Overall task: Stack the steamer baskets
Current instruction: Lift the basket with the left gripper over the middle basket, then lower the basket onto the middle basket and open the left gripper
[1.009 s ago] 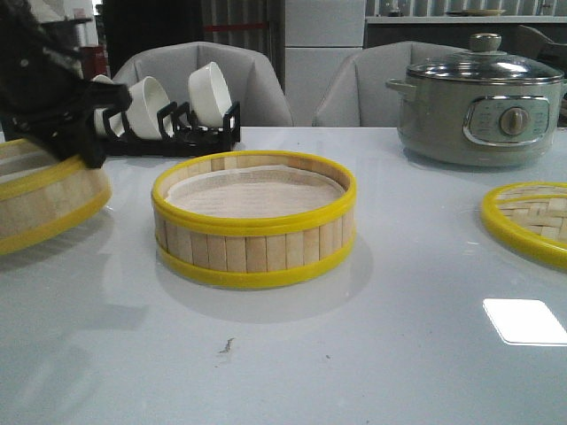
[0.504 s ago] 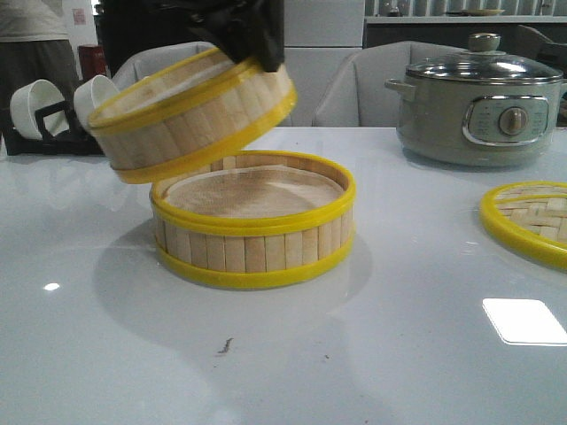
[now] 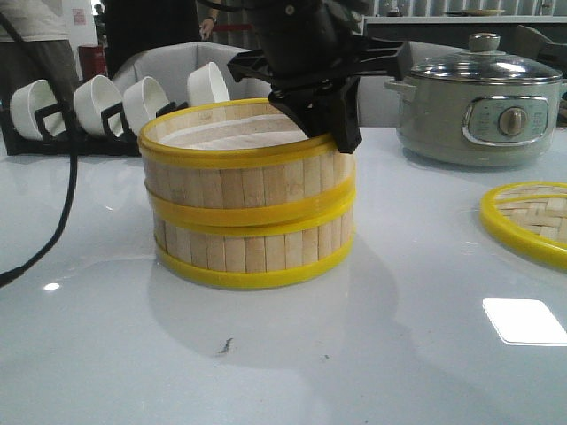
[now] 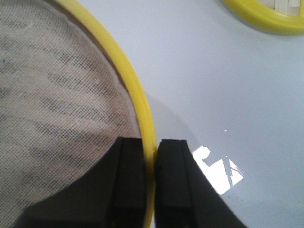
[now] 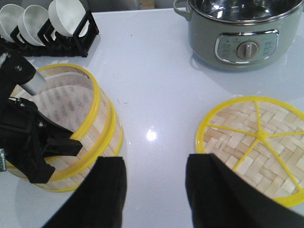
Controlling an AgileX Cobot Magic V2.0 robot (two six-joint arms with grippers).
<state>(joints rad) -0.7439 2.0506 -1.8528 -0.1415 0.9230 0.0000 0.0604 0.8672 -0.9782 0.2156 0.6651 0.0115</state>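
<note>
The upper basket is on the lower basket in the front view and would stay stacked, so I need to open my left gripper.
Two steamer baskets stand stacked at the table's middle. The upper basket rests on the lower basket, shifted slightly left. My left gripper is shut on the upper basket's yellow top rim at its right side. In the left wrist view the fingers pinch that rim, one inside over the white cloth liner, one outside. My right gripper is open and empty above the bare table between the stack and the lid; it is out of the front view.
The woven bamboo lid with its yellow rim lies at the right; it also shows in the right wrist view. A grey electric pot stands at the back right. A black rack of white bowls stands at the back left.
My left gripper carried the second basket in from the left, held it tilted over the middle basket, and now it sits level on top of it.
</note>
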